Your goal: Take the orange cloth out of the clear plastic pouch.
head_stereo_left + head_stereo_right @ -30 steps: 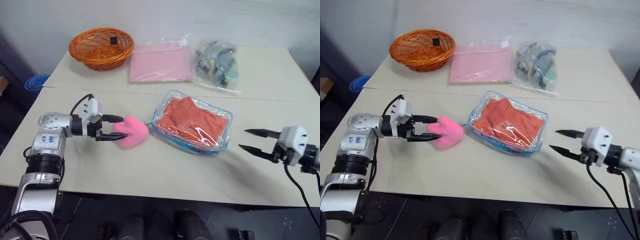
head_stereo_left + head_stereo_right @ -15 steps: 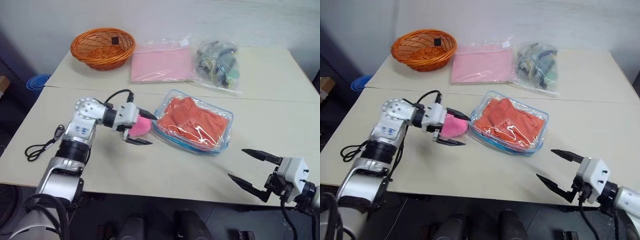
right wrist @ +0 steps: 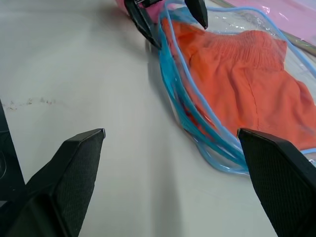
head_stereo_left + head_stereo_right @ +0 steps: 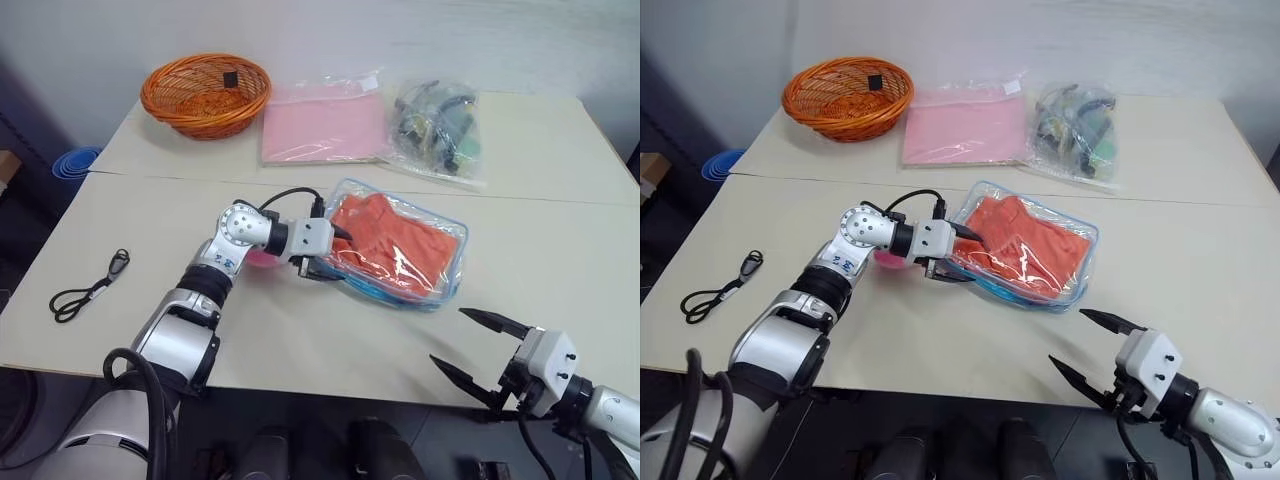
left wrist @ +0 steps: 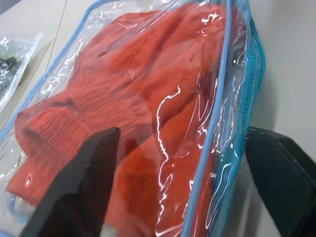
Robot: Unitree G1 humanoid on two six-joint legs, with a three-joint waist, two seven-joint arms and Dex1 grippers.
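Observation:
Next, my left gripper grabs the pouch by its blue zipper edge (image 5: 237, 148), to hold the pouch steady while the orange cloth (image 5: 123, 98) comes out.
The clear plastic pouch (image 4: 452, 240) with light-blue trim lies flat at mid-table, and the folded orange cloth (image 4: 395, 245) is inside it. My left gripper (image 4: 330, 255) is open at the pouch's left corner, with one finger over its top and the other beside its blue edge (image 5: 217, 123). A pink pom-pom (image 4: 262, 258) peeks out behind that wrist. My right gripper (image 4: 447, 335) is open and empty, low over the table's front edge and well short of the pouch. The right wrist view shows the pouch (image 3: 197, 128) ahead, with the left fingers (image 3: 143, 22) at its far corner.
An orange wicker basket (image 4: 205, 92), a clear bag with a pink sheet (image 4: 322, 125) and a clear bag of dark items (image 4: 435, 130) line the far edge of the table. A black cord (image 4: 88, 290) lies at the left. Bare tabletop (image 4: 540, 250) lies right of the pouch.
My left gripper has moved right, past the pom-pom, to the pouch's left corner, and its fingers have widened. My right gripper has drawn back and down toward the table's front edge.

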